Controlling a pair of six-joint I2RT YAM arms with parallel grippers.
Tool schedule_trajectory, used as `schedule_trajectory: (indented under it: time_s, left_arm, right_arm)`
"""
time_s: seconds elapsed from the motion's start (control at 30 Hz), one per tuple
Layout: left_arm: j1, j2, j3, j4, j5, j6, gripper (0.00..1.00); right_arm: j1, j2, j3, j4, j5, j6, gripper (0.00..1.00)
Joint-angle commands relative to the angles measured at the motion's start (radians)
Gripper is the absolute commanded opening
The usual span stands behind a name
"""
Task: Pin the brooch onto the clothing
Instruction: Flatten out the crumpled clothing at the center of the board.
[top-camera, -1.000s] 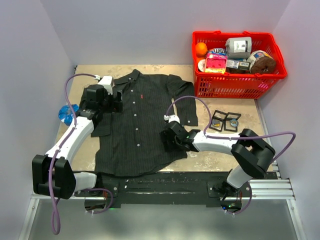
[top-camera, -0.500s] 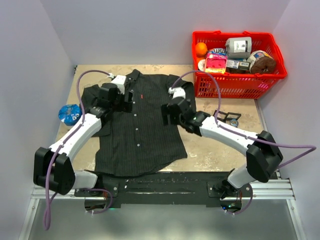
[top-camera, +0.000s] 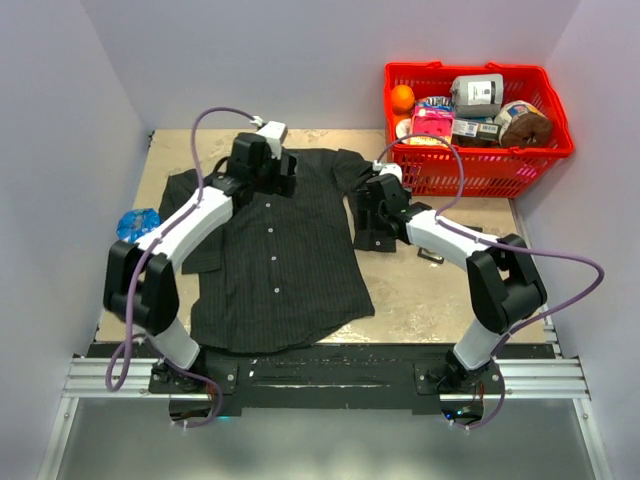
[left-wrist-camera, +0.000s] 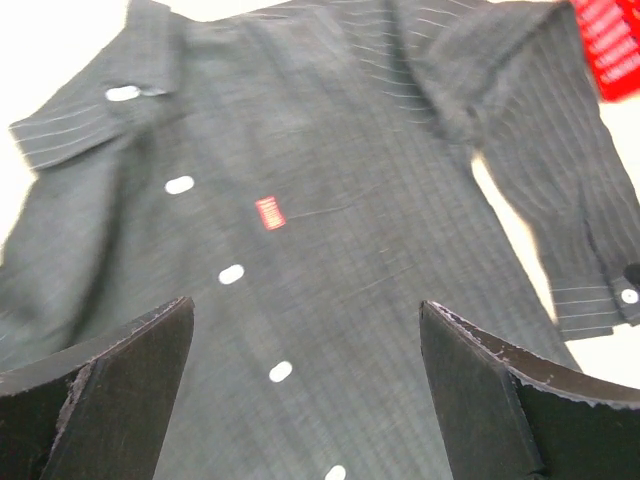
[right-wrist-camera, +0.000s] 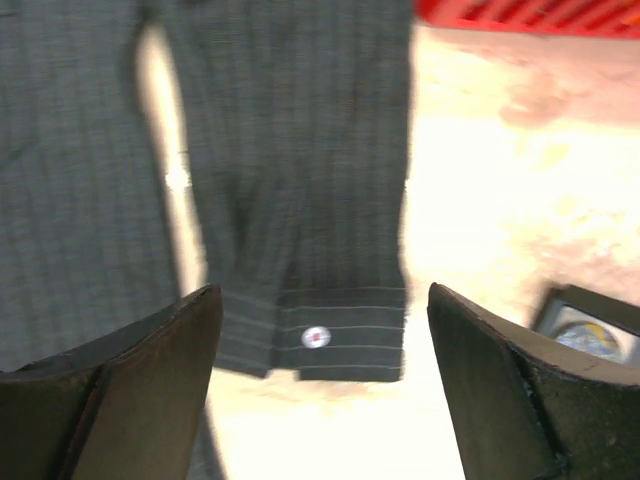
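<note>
My right gripper grabs the shirt's sleeve by its outer edge near the cuff next, so the sleeve can be folded inward over the shirt's front.
The dark pinstriped shirt lies flat on the table, front up, with pale buttons and a tiny red chest tag. My left gripper is open and empty, hovering over the upper chest just below the collar; the left wrist view shows its fingers either side of the button row. My right gripper is open and empty above the right sleeve cuff. A small black open box holds a shiny round item; I cannot tell if it is the brooch.
A red basket full of groceries stands at the far right, close to my right arm. A blue crumpled item lies at the table's left edge. White walls close in both sides and the back.
My left gripper moved far and right, from the left sleeve to the collar area. My right gripper moved from the shirt's lower right side to the right sleeve cuff.
</note>
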Motion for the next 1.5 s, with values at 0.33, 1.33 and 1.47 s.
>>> schedule_trajectory:
  time_s: [0.33,1.33,1.47]
  left_arm:
    - [-0.052,0.252,0.002,0.069,0.02,0.037,0.99]
    - [0.073,0.099,-0.317,0.038,0.044,-0.009,0.99]
    - [0.066,0.007,-0.309,0.031,-0.014,0.011,0.99]
  right_arm:
    - [-0.1,0.043,-0.042,0.068,-0.083,-0.025,0.74]
    - [-0.167,0.14,-0.071,0.082,-0.235,0.01,0.27]
    - [-0.169,0.124,-0.051,0.049,-0.249,0.001,0.01]
